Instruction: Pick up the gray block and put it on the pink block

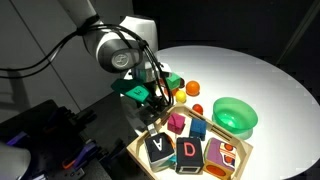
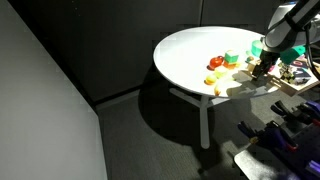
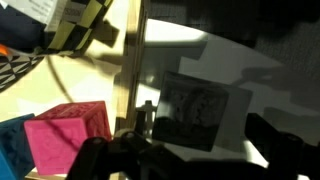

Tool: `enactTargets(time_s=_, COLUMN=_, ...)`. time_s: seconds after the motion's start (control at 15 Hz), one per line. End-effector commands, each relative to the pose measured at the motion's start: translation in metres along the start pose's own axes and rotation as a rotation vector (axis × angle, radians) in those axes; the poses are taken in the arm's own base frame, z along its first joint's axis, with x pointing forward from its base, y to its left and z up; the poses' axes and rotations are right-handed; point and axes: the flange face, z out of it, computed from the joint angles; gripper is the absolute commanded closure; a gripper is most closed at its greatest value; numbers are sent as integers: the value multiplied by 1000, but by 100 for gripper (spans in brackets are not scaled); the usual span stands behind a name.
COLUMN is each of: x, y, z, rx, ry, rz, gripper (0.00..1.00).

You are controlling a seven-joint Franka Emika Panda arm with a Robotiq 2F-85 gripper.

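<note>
My gripper should close on the gray block [image 3: 200,108] now. The gray block is between my open fingers, outside the edge of the wooden tray, so they would hold it.
In the wrist view the gray block [image 3: 200,108] is a dark cube lying just outside the wooden tray's edge [image 3: 130,60], in shadow. My gripper [image 3: 195,152] is open, with a dark finger on either side of the block and neither finger touching it. The pink block [image 3: 65,135] sits inside the tray at the lower left, next to a blue cube [image 3: 12,145]. In an exterior view my gripper [image 1: 155,102] hangs low just outside the tray's left edge and hides the gray block. The pink block [image 1: 177,123] stands a short way from it in the tray. My gripper also shows in the exterior view [image 2: 262,68].
The wooden tray [image 1: 140,150] holds a black tile marked A [image 1: 160,148], a black tile marked D [image 1: 188,150], a pictured tile [image 1: 220,153] and a blue cube [image 1: 197,127]. A green bowl [image 1: 235,115], orange pieces [image 1: 193,88] and a green block [image 1: 172,80] stand on the round white table [image 2: 190,50].
</note>
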Motion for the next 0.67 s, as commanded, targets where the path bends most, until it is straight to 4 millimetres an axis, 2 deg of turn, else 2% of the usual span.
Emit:
enactTargets(time_s=0.0, x=2, y=1, z=6, rx=-11, ry=-4, rz=-6, gripper=0)
enactTargets(time_s=0.07, x=2, y=1, z=8, rx=-9, ry=-8, rz=-6, gripper=25)
enactTargets(time_s=0.13, x=3, y=1, z=10, rx=-9, ry=-13, rz=-6, gripper=25)
enactTargets(time_s=0.47, x=3, y=1, z=4, rx=-15, ry=-17, rz=0, gripper=66)
enactTargets(time_s=0.6, x=2, y=2, z=-2, rx=-20, ry=-19, rz=10, gripper=71)
